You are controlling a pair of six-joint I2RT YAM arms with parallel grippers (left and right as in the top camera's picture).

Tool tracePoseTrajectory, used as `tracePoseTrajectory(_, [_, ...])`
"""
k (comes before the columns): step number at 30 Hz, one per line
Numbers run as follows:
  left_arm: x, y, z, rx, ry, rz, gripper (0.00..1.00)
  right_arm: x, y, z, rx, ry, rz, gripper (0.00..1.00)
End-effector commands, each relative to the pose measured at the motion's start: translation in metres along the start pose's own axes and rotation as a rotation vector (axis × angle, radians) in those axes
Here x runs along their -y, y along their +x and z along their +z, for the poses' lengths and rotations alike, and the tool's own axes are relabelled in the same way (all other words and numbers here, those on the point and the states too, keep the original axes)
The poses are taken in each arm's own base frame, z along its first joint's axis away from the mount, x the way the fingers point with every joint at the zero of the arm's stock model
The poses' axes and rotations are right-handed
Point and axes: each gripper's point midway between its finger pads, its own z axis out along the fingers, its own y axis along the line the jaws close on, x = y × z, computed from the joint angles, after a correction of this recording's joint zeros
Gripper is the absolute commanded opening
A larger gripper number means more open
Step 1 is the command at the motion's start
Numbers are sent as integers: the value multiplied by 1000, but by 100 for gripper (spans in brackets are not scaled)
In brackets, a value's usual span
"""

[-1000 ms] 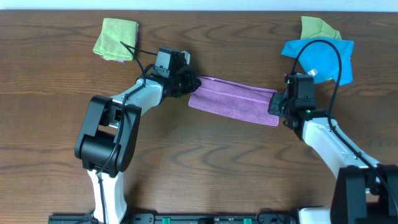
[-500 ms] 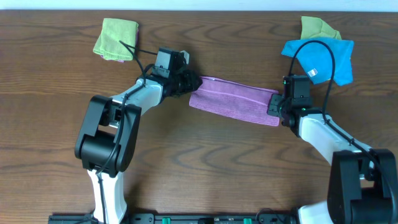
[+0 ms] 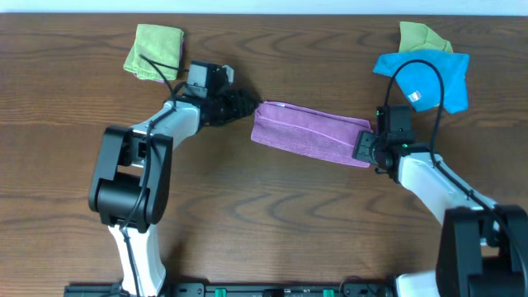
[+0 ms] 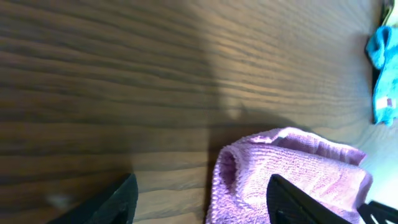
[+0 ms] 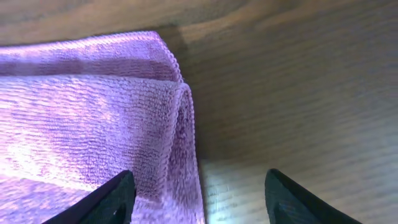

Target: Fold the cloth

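Note:
My right gripper should next grab the cloth's folded corner (image 3: 365,160) at the near end of the cloth, to fold the purple cloth (image 3: 310,132) toward its opposite end.
The purple cloth (image 3: 310,132) lies folded into a long strip on the wooden table, slanting down to the right. My left gripper (image 3: 246,106) is open just off the strip's left end. In the left wrist view that looped end of the cloth (image 4: 286,171) lies flat between the spread fingers (image 4: 121,200), and nothing is gripped. At the strip's right end my right gripper (image 3: 364,148) is open too. The right wrist view shows the cloth's folded corner (image 5: 106,106) resting on the table between its fingertips (image 5: 297,200).
A light green cloth (image 3: 154,51) lies at the back left beside the left arm. A blue cloth (image 3: 425,78) with a second green cloth (image 3: 421,35) behind it lies at the back right, close to the right arm's cable. The blue cloth (image 4: 380,62) also shows in the left wrist view.
Both grippers have gone from shut to open and let go of the purple cloth's ends. The left arm has drawn back to the left, away from the strip.

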Motion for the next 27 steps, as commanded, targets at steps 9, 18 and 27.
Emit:
tracePoseTrajectory(9, [61, -17, -42, 59, 118, 61, 6, -35, -15, -56, 41, -243, 197, 77])
tracePoseTrajectory(18, [69, 11, -10, 27, 26, 121, 6, -27, -4, -56, -6, -205, 271, 81])
tracePoseTrajectory(27, [45, 33, 21, -25, -64, 119, 6, -3, 2, -27, -66, -144, 339, 78])
